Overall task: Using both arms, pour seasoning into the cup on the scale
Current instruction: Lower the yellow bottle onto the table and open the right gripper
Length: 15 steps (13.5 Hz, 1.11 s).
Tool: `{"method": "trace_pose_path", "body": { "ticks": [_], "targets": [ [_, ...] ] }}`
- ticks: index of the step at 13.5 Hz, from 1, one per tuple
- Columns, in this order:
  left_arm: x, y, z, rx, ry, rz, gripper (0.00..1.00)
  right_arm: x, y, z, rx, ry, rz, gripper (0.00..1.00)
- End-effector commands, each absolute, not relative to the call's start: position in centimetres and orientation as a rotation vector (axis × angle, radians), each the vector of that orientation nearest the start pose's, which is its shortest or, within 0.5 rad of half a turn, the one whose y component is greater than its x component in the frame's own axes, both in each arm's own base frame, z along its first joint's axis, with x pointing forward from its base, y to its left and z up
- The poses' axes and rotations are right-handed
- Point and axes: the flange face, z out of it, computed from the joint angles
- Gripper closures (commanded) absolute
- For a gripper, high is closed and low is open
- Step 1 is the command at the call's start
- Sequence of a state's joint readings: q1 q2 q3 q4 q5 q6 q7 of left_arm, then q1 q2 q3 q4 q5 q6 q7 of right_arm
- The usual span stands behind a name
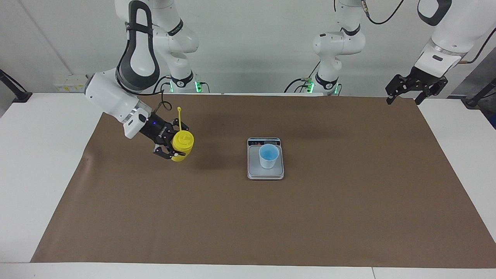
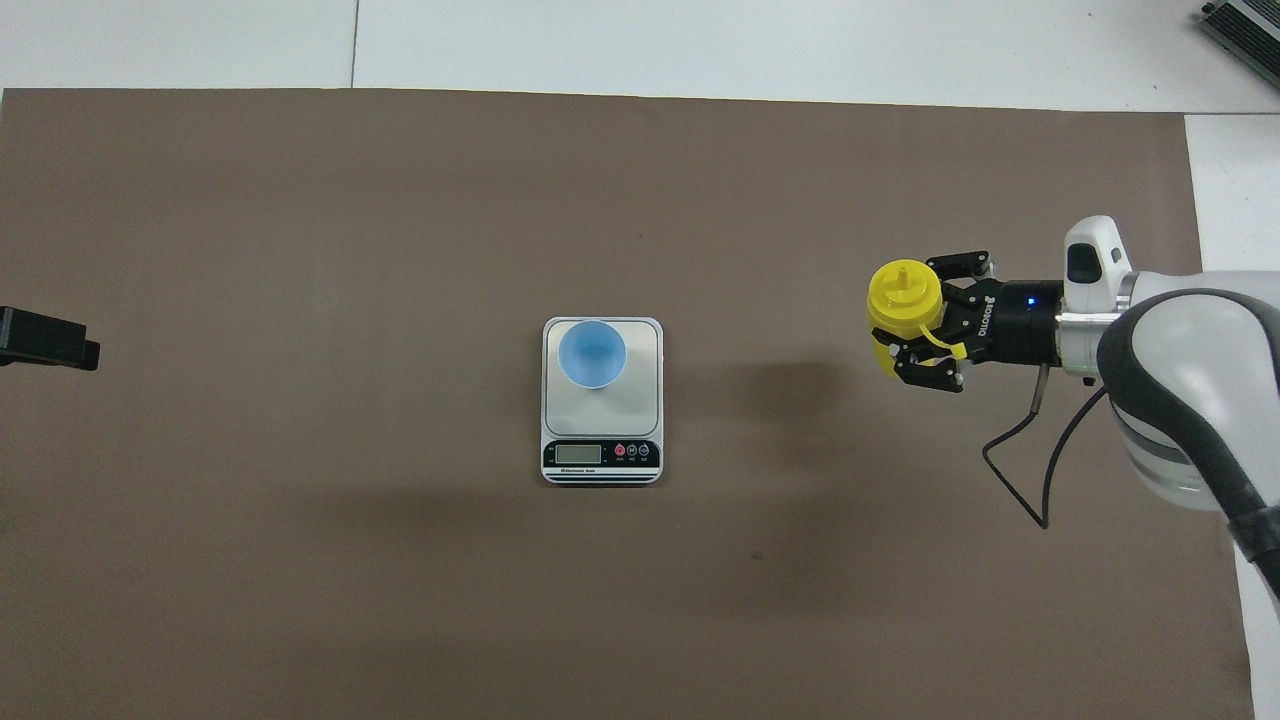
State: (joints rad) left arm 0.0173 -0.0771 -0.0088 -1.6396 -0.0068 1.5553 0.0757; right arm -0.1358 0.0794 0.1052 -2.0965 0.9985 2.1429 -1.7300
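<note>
The yellow bottle [image 2: 905, 295] hangs above the brown mat, apart from its shadow, so my right gripper should lower the bottle about 8 cm and bring it about 7 cm back toward my base first, then let go.
The yellow seasoning bottle [image 1: 183, 140] hangs in the air, its base well above the brown mat, toward the right arm's end of the table, its tethered cap strip sticking up. My right gripper [image 1: 176, 143] is shut on its body from the side; it also shows in the overhead view [image 2: 918, 318] around the bottle [image 2: 905, 295]. The light-blue cup [image 1: 268, 155] stands on the silver scale [image 1: 265, 174] at the table's middle, apart from the bottle. The cup [image 2: 592, 352] sits on the part of the scale [image 2: 640, 400] away from its display. My left gripper [image 1: 405, 99] waits open in the air.
A brown mat [image 1: 348, 217] covers most of the white table [image 1: 38, 155]. The left gripper hangs over the middle of the mat's edge at the left arm's end; only its tip [image 2: 45, 340] shows in the overhead view. The right arm's black cable [image 2: 1020, 450] loops over the mat.
</note>
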Motion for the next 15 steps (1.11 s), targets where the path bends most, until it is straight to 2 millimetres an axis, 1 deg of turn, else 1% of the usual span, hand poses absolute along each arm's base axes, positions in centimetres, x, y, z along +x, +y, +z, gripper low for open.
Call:
{"method": "trace_pose_path", "body": {
  "ticks": [1, 4, 6, 7, 9, 12, 14, 15],
  "targets": [
    [51.8, 0.4, 63.4, -3.156, 0.087, 0.016, 0.0, 54.4, -0.5, 37.9, -2.059, -1.235, -0.945, 1.0],
    [51.8, 0.4, 63.4, -3.156, 0.09, 0.018, 0.0, 54.2, -1.7, 36.7, -2.06, -1.228, -0.956, 1.0],
    [51.8, 0.4, 63.4, -3.156, 0.09, 0.016, 0.0, 53.5, -2.4, 35.7, -2.065, -1.164, -0.97, 1.0],
    [51.8, 0.4, 63.4, -3.156, 0.09, 0.016, 0.0, 53.3, -2.4, 35.3, -2.061, -1.171, -0.977, 1.0],
    [51.8, 0.4, 63.4, -3.156, 0.09, 0.016, 0.0, 52.8, -3.2, 34.7, -2.064, -1.182, -0.985, 1.0],
    [51.8, 0.4, 63.4, -3.156, 0.09, 0.016, 0.0, 52.5, -3.5, 34.2, -2.076, -1.217, -0.998, 1.0],
    [51.8, 0.4, 63.4, -3.156, 0.087, 0.016, 0.0, 52.2, -3.6, 32.8, -2.057, -1.227, -1.017, 1.0],
    [51.8, 0.4, 63.4, -3.156, 0.09, 0.016, 0.0, 52.2, -4.4, 31.9, -2.053, -1.235, -1.037, 0.99]
  ]
}}
